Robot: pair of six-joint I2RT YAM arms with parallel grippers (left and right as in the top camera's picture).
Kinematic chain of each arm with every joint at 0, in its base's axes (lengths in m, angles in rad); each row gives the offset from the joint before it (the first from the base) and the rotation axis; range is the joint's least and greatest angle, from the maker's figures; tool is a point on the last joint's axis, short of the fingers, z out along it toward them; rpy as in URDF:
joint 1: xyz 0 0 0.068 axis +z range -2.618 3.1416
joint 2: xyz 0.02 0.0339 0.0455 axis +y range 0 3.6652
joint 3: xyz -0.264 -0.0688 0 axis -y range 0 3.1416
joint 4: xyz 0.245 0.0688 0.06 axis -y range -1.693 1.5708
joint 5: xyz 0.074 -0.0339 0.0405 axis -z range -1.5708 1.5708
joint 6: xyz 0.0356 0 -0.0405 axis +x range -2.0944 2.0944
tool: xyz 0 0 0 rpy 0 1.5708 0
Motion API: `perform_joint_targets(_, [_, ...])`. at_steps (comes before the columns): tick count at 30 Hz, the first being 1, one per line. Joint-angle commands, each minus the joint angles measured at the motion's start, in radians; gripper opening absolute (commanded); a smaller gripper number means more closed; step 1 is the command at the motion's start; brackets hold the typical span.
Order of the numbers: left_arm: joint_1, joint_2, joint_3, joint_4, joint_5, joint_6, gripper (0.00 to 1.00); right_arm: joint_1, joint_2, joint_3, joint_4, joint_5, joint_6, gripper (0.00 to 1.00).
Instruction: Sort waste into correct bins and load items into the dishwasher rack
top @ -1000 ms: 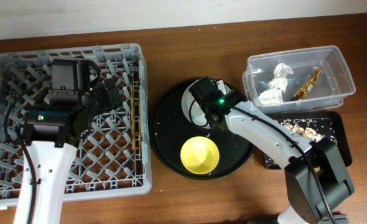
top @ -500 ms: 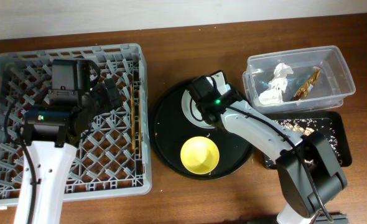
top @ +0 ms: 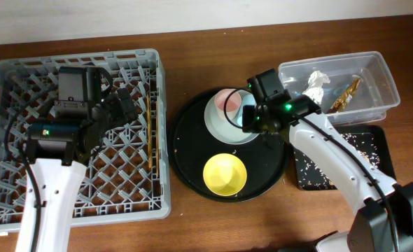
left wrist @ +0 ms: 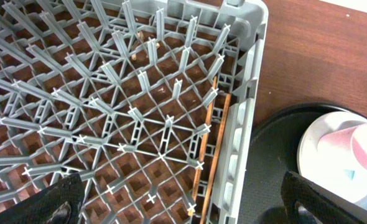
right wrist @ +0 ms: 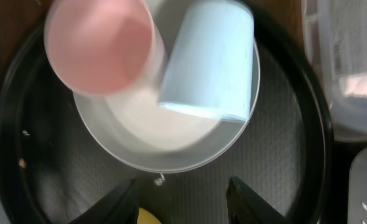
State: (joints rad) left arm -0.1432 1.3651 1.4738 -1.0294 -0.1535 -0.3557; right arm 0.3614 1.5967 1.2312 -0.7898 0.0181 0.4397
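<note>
The left gripper needs to load the cup with its opening down in the rack (top: 24, 91). It should grab the pink cup (top: 227, 101) across its outer sides next, so the pink cup's opening stays clear.
The pale plate (top: 219, 120) lies in the round black tray (top: 192, 150) and carries the pink cup (top: 227, 101) and the light-blue cup (top: 246, 116), which lies on its side. The yellow bowl (top: 225, 174) sits in front of them. My right gripper (top: 261, 129) is open and empty, hovering at the plate's right edge; its wrist view shows the pink cup (right wrist: 99, 46), blue cup (right wrist: 211, 59), plate (right wrist: 171, 140) and open fingers (right wrist: 186, 199). My left gripper (left wrist: 183, 202) is open and empty over the grey rack (top: 24, 91). Chopsticks (top: 152, 136) lie along the rack's right side, also in the left wrist view (left wrist: 208, 149).
The clear tub (top: 374, 70) at the back right holds the white napkin (top: 311, 91) and the brown-gold wrapper (top: 346, 94). The shallow black tray (top: 378, 150) in front of it holds brown crumbs (top: 332, 145). The right arm crosses over that tray.
My right gripper has risen higher above the plate, so the pink and blue cups now show. The left arm has not moved.
</note>
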Motion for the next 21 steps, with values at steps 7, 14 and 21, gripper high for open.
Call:
perform_joint_targets(7, [0.002,-0.006,0.011,0.002,0.000,0.002,0.99,0.073,0.033,-0.026,0.317,-0.029,-0.559,0.58])
perform_joint_targets(14, [0.002,-0.006,0.011,0.002,0.000,0.002,0.99,0.105,0.256,-0.026,0.477,0.020,-0.672,0.40])
perform_joint_targets(21, [0.002,-0.006,0.011,0.002,0.000,0.002,0.99,0.148,-0.045,0.217,0.206,-0.058,-0.557,0.04])
